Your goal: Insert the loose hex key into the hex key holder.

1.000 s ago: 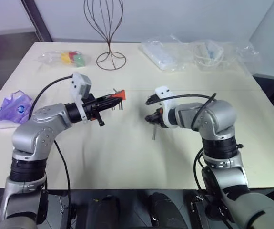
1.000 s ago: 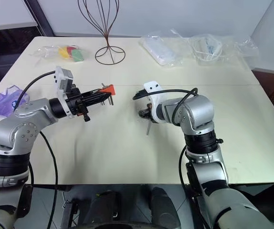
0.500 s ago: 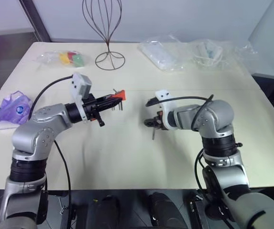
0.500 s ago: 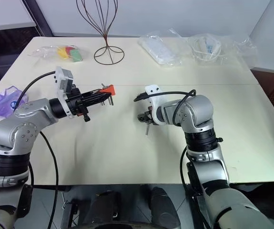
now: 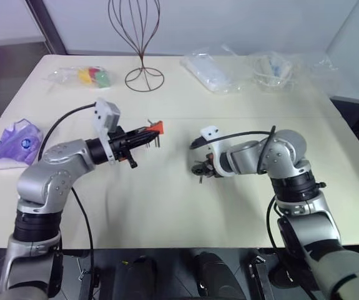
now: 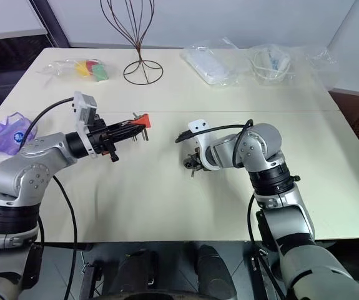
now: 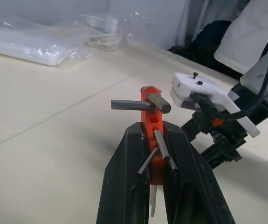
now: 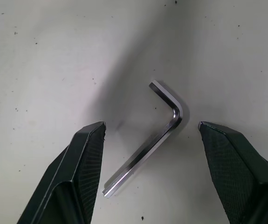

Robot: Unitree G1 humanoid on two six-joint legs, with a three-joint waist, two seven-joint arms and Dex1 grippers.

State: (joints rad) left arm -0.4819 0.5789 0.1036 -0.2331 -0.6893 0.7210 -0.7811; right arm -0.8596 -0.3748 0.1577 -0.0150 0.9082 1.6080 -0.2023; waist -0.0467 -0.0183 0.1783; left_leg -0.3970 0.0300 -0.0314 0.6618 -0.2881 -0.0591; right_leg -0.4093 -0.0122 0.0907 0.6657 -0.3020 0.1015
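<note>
The loose hex key has straight, flat sides along its long arm [image 8: 147, 150], so my right gripper needs to grab it there next. The key curves round at its bend [image 8: 177, 114].
My left gripper [image 5: 143, 132] is shut on the hex key holder [image 5: 153, 127], an orange-red block held level above the table with short grey keys sticking out. The left wrist view shows the holder [image 7: 151, 119] clamped between the black fingers [image 7: 124, 186]. The loose hex key [image 8: 157, 140], a thin L-shaped metal rod, lies flat on the cream table [image 5: 167, 206]. My right gripper [image 5: 201, 170] points down over it, open. In the right wrist view the key lies between the two spread fingertips [image 8: 89, 158], touching neither.
A wire stand [image 5: 143, 37] stands at the back of the table. Clear plastic bags [image 5: 210, 69] lie along the far edge, one with coloured pieces [image 5: 92, 76]. A purple packet [image 5: 14, 142] sits at the left edge. My right gripper [image 7: 217, 135] shows beyond the holder.
My right gripper has sunk toward the table over the key, rolled at the wrist, and its jaws have spread wider. The left gripper and holder have stayed put.
</note>
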